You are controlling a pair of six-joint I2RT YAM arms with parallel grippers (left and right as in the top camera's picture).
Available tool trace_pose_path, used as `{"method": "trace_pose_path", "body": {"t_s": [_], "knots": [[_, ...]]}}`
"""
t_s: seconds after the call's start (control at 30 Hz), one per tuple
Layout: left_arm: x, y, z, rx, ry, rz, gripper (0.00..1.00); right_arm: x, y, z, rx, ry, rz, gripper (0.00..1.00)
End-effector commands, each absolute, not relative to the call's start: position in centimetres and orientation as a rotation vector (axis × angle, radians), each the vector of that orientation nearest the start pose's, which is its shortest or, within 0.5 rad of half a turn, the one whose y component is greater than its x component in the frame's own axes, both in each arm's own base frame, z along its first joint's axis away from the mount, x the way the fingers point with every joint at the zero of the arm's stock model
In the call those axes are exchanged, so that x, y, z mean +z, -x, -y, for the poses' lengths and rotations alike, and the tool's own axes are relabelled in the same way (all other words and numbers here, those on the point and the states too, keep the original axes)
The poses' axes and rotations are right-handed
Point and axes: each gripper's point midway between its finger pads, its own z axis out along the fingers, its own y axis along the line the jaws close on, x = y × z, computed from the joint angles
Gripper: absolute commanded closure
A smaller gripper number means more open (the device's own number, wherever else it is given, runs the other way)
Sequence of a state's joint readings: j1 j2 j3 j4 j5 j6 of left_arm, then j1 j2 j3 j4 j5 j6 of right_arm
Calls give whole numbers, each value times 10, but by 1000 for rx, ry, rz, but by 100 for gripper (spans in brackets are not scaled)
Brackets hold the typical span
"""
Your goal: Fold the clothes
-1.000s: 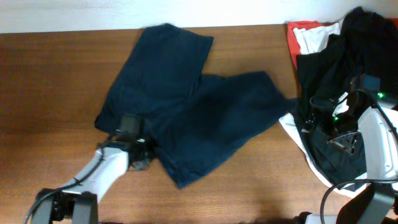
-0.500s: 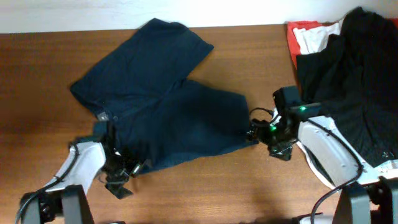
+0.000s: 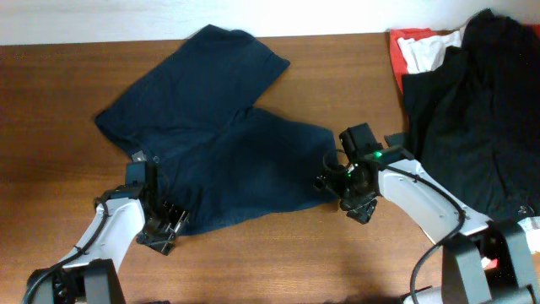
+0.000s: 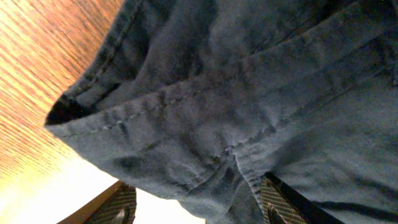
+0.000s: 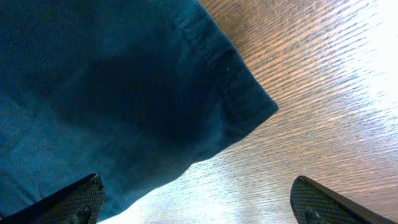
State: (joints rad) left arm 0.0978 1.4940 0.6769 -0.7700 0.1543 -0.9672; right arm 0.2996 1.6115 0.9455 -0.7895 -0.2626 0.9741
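The navy shorts should be grabbed next by the near leg's hem corner with my right gripper, to carry that leg toward the other and fold.
The clothes in play are dark navy shorts (image 3: 211, 152), lying spread on the wooden table (image 3: 51, 127) with one leg toward the back and one to the right. My left gripper (image 3: 162, 228) sits at their front-left corner. In the left wrist view a bunched seam of the shorts (image 4: 217, 93) hangs between its fingers (image 4: 118, 205); the jaws stand apart and the left gripper (image 4: 199, 208) is open. My right gripper (image 3: 336, 181) is at the right leg's hem. Seen from the right wrist, this gripper (image 5: 199, 202) is wide open over the hem corner (image 5: 249, 106) and bare wood.
A pile of other clothes lies at the right end: a black garment (image 3: 472, 127) on top, a white one (image 3: 426, 51) and an orange-red one (image 3: 403, 42) at the back. The table's back edge meets a white wall.
The shorts have shifted left. My left gripper has gone from shut to open at the front-left corner. My right arm moved from the pile to the shorts' right hem.
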Motion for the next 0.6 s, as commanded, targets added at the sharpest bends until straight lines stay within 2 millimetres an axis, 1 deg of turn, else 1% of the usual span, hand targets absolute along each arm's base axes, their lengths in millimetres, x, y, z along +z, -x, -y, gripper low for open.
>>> {"method": "trace_pose_path", "body": {"t_s": [0.0, 0.03, 0.07, 0.1, 0.13, 0.17, 0.2, 0.23, 0.27, 0.3, 0.33, 0.37, 0.4, 0.43, 0.47, 0.5, 0.53, 0.57], "knots": [[-18, -198, -19, 24, 1677, -2710, 37, 23, -265, -111, 275, -1207, -2909, 4], [-18, -199, -22, 45, 1689, -2685, 41, 23, -271, -110, 276, -1198, -2885, 7], [-18, -202, -23, 42, 1682, -2674, 45, 22, -277, -108, 265, -1204, -2857, 16], [-18, -206, -25, 42, 1674, -2661, 52, 19, -282, -106, 255, -1208, -2834, 25], [-18, -206, -25, 43, 1673, -2660, 60, 14, -285, -107, 258, -1208, -2835, 40], [-18, -205, -28, 68, 1668, -2654, 69, 7, -283, -107, 234, -1217, -2851, 55], [-18, -205, -30, 88, 1663, -2650, 75, 2, -282, -106, 221, -1222, -2861, 66], [-18, -204, -31, 96, 1657, -2653, 78, -1, -281, -106, 208, -1217, -2873, 82], [-18, -203, -31, 101, 1660, -2657, 81, 0, -283, -102, 184, -1156, -2877, 96], [-18, -203, -32, 105, 1653, -2660, 99, 6, -287, -98, 183, -1072, -2879, 96], [-17, -203, -32, 106, 1597, -2693, 99, 15, -289, -90, 178, -1054, -2863, 96], [-15, -208, -31, 92, 1471, -2758, 99, 40, -296, -78, 200, -994, -2833, 96], [-4, -216, -23, 5, 1308, -2845, 99, 69, -301, -67, 221, -927, -2801, 96], [16, -228, -13, -95, 1124, -2908, 99, 101, -305, -58, 244, -863, -2757, 96], [36, -234, -4, -165, 1017, -2925, 99, 133, -303, -47, 251, -816, -2703, 96], [57, -237, 8, -229, 913, -2928, 99, 159, -298, -36, 247, -817, -2654, 96], [91, -234, 27, -266, 767, -2907, 99, 191, -282, -15, 182, -856, -2583, 96], [107, -229, 37, -283, 697, -2891, 99, 207, -268, -3, 136, -860, -2557, 96]]}}
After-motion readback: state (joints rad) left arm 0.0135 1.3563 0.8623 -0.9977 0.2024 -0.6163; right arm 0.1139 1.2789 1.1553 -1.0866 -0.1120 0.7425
